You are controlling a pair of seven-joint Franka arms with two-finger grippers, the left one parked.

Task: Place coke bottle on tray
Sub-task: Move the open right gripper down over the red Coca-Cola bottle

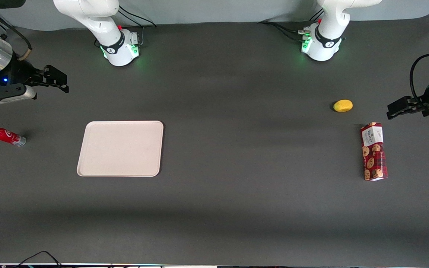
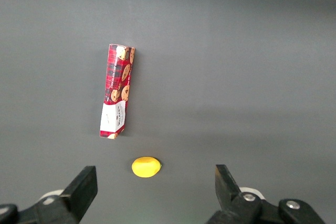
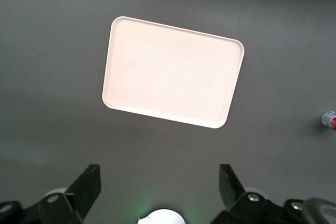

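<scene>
The coke bottle needs to go on the tray (image 1: pixel 120 148). My right gripper should pick up the bottle next by its red cap end.
The coke bottle (image 1: pixel 3 134) is small and red with a white logo. It lies on its side on the dark table at the working arm's end, beside the tray and apart from it. Only its silvery base (image 3: pixel 329 120) shows in the right wrist view. The cream-beige tray (image 1: pixel 120 148) lies flat and bare, nearer the table's middle, and also shows in the right wrist view (image 3: pixel 173 72). My right gripper (image 1: pixel 56 78) hangs above the table, farther from the front camera than the bottle. It is open and holds nothing; the right wrist view shows its jaws (image 3: pixel 159 171) wide apart.
A yellow lemon (image 1: pixel 343 105) and a red cookie box (image 1: pixel 374 151) lie toward the parked arm's end of the table. They also show in the left wrist view, lemon (image 2: pixel 146 167) and box (image 2: pixel 117 91). The working arm's base (image 1: pixel 121 46) stands at the table's back edge.
</scene>
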